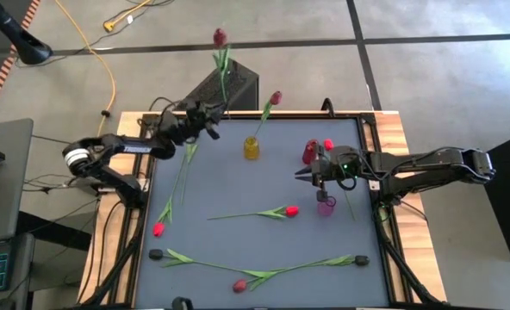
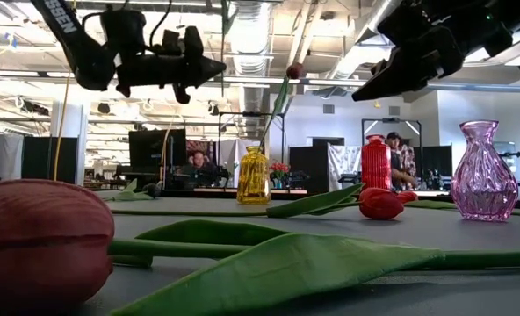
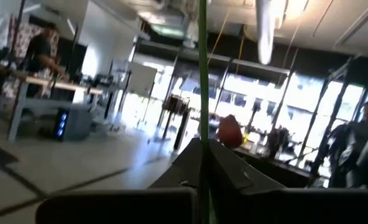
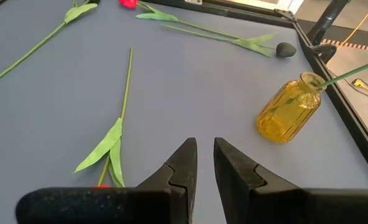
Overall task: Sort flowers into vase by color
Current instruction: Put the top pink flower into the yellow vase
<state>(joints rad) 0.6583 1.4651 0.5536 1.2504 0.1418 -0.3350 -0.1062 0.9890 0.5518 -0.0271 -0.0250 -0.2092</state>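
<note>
The maroon tulip's green stem stands short of the yellow vase's opening (image 1: 251,140), so it's too early for my left gripper to let go of the maroon tulip. I should lower it about 14 cm and move it about 9 cm across, toward the yellow vase, before I open my left gripper.
My left gripper (image 1: 214,115) is near the table's far left corner, shut on a maroon tulip (image 1: 220,37) that stands upright above it. A yellow vase (image 1: 252,148) holds another maroon tulip (image 1: 276,97). A red vase (image 1: 310,152) and a pink vase (image 1: 326,205) stand at the right. My right gripper (image 1: 302,175) hovers between those two vases, its fingers (image 4: 185,163) a narrow gap apart with nothing between them. Red tulips (image 1: 158,228) (image 1: 291,210), black ones (image 1: 156,255) (image 1: 361,259) and a maroon one (image 1: 239,285) lie flat on the mat. My left gripper pinches the tulip's thin green stem (image 3: 202,134) between its two fingers (image 3: 234,171), at the stem's lower part. The fingers come from the table's left, about level, and lie across the stem. The tulip stands upright, head on top, lifted clear of the table.
A black box (image 1: 234,84) stands just beyond the table's far edge, behind the held tulip. The grey mat (image 1: 238,185) has a raised black metal frame (image 1: 393,129). Loose stems cross the mat's near half. People sit in the room beyond (image 2: 196,162).
</note>
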